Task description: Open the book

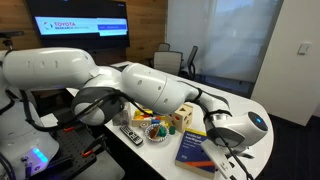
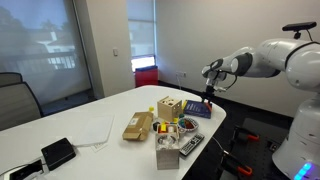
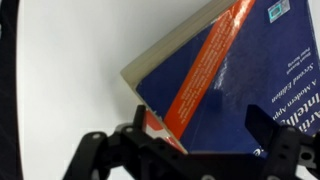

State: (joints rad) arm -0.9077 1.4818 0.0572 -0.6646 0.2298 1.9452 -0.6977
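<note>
My gripper grabs the blue cover by its free edge next, on the side away from the shape-sorter cube, to swing the book open.
The book (image 3: 225,70) lies closed and flat on the white table, blue cover up, with an orange band and white lettering. It also shows in both exterior views (image 1: 192,150) (image 2: 200,109), near the table's edge. My gripper (image 3: 200,130) hangs just above the book with its two black fingers spread apart, one near the book's corner and the other over the cover. Nothing is between the fingers. It also shows in both exterior views (image 1: 216,142) (image 2: 210,93), pointing down at the book.
A wooden shape-sorter cube (image 2: 170,107) stands next to the book. A wooden tray of coloured pieces (image 2: 168,129), a brown box (image 2: 138,125), a remote (image 2: 190,146), a white sheet (image 2: 90,128) and a black device (image 2: 57,152) lie farther along the table (image 2: 120,105).
</note>
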